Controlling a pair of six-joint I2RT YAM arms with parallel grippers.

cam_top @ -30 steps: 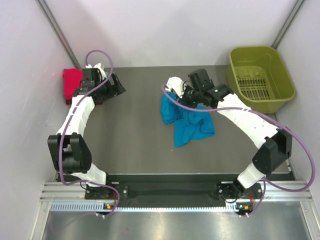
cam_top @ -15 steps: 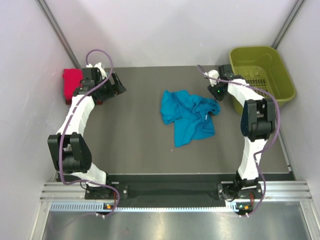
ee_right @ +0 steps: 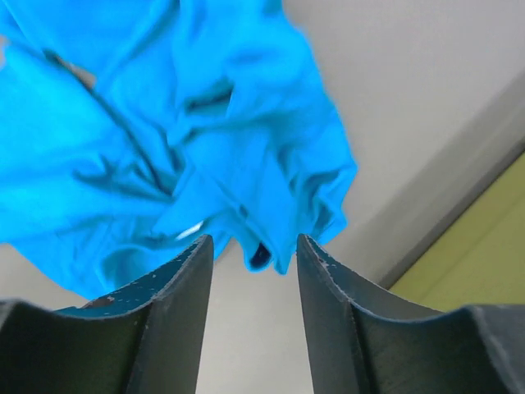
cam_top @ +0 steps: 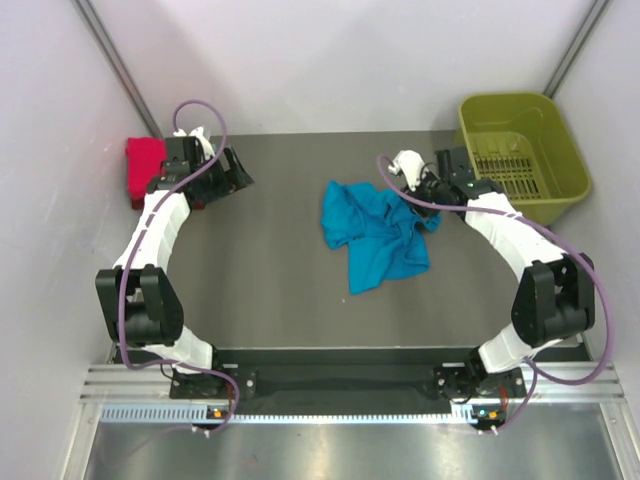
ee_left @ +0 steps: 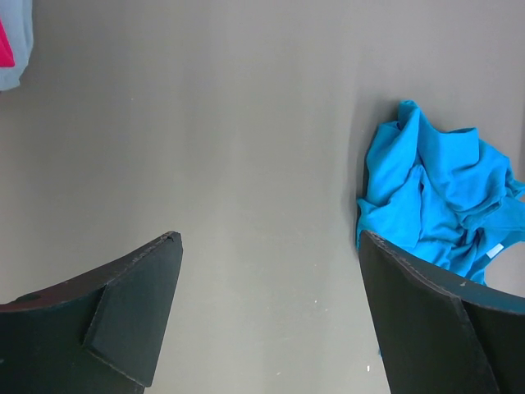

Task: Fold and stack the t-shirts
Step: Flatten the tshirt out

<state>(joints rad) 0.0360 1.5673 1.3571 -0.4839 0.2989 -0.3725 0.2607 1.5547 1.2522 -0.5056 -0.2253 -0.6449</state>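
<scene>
My right gripper grabs the teal-blue t-shirt by the cloth fold at its basket-side edge [cam_top: 416, 206] [ee_right: 264, 252] next, since the rest stays free to spread open for folding.
The teal-blue t-shirt [cam_top: 375, 235] lies crumpled in the middle of the table. It also shows in the left wrist view [ee_left: 435, 205] and the right wrist view [ee_right: 164, 123]. My right gripper [cam_top: 428, 198] hovers open and empty over the shirt's right edge, and a fold of cloth shows just past its fingertips [ee_right: 250, 254]. A folded red shirt [cam_top: 145, 165] lies at the far left, with a pale grey-blue one under it [ee_left: 16, 78]. My left gripper [cam_top: 238, 172] is open and empty beside that stack, over bare table [ee_left: 271, 312].
The olive-green plastic basket [cam_top: 520, 160] stands at the back right, close to my right arm; its edge shows in the right wrist view [ee_right: 484, 271]. White walls close the table in on three sides.
My right gripper left the shirt's upper left part, swung right toward the basket, then came back to the shirt's right edge. The shirt settled flatter. The left arm has not moved.
</scene>
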